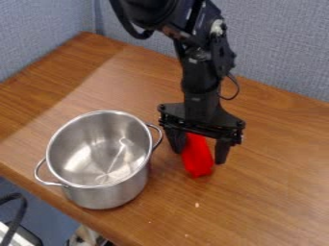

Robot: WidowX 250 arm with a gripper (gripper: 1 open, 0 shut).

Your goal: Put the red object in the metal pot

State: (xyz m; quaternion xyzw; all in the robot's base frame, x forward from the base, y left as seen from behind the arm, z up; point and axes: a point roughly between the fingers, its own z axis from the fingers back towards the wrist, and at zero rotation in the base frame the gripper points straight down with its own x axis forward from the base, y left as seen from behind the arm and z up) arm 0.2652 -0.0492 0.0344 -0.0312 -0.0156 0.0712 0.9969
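My gripper is to pick up the red object by its long sides next, and then it should drop the red object into the metal pot (94,157).
The red object (198,159) lies on the wooden table just right of the metal pot (94,157). The pot is shiny, round and lidless, with loop handles at its lower left and upper right. My gripper (197,149) points straight down over the red object, open, its black fingers (168,141) straddling the block on either side. The fingers hide the block's upper end. Nothing is lifted; the block rests on the table.
The wooden table (90,77) runs from the upper left to the right, its front edge close below the pot. A blue-grey wall stands behind. The black arm (199,53) rises from the gripper toward the top.
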